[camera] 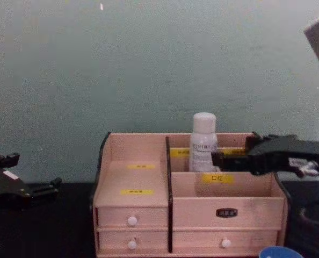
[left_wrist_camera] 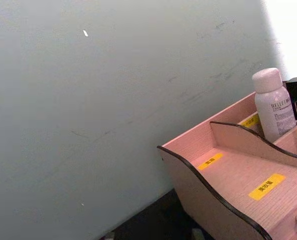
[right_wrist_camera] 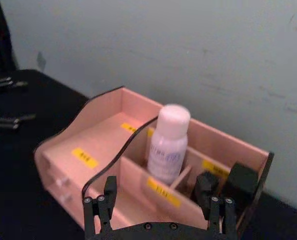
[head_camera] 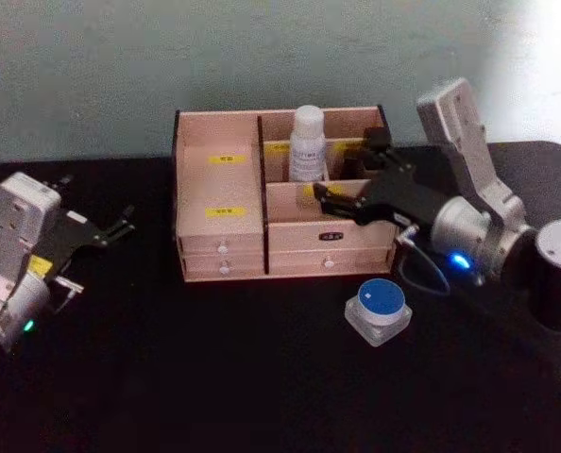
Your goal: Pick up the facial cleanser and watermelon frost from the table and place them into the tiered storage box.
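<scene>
The watermelon frost jar needs to go into the tiered storage box (camera: 132,183), so the robot's right gripper should next grab the jar by its blue lid (camera: 280,252).
The tiered storage box (head_camera: 219,179) stands at the middle of the black table, also seen in the chest view (camera: 138,161). A white bottle, the facial cleanser (head_camera: 308,142), stands upright in its back right compartment (right_wrist_camera: 168,145) (camera: 203,141) (left_wrist_camera: 273,105). A small square jar with a blue lid, the watermelon frost (head_camera: 379,307), sits on the table in front of the box's right end. My right gripper (head_camera: 347,175) hovers open over the right compartments, just right of the bottle and holding nothing (right_wrist_camera: 158,200) (camera: 232,153). My left gripper (head_camera: 96,203) rests open at the far left.
A pale wall (camera: 149,64) rises right behind the box. Black table surface (head_camera: 214,377) stretches in front of the box and to its left. The right arm's body (head_camera: 488,226) reaches in from the right, over the jar's far side.
</scene>
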Action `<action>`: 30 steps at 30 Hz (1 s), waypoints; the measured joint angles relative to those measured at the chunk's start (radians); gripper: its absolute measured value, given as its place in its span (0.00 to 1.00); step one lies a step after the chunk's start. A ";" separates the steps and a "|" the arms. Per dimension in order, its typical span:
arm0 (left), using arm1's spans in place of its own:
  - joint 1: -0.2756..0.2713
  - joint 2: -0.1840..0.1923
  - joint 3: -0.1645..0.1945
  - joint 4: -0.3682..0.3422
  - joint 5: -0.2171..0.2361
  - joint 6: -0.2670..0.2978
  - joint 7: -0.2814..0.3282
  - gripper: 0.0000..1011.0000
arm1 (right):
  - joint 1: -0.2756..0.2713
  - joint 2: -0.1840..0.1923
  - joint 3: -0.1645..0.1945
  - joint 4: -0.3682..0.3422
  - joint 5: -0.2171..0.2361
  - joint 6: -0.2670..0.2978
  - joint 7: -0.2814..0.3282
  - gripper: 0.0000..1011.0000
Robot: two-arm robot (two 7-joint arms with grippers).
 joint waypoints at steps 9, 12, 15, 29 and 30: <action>0.000 0.000 0.000 0.000 0.000 0.000 0.000 0.99 | -0.082 0.064 0.008 -0.058 0.024 0.003 0.017 0.99; 0.000 0.000 0.000 0.000 0.000 0.000 0.000 0.99 | -0.102 0.085 0.007 -0.075 0.031 0.007 0.027 0.99; 0.000 0.000 0.000 0.000 0.000 0.000 0.000 0.99 | -0.118 0.105 0.006 -0.092 0.039 0.019 0.035 0.99; 0.000 0.000 0.000 0.000 0.000 0.000 0.000 0.99 | -0.183 0.179 0.008 -0.152 0.078 0.069 0.042 0.99; 0.000 0.000 0.000 0.000 0.000 0.000 0.000 0.99 | -0.185 0.182 0.007 -0.154 0.079 0.069 0.042 0.99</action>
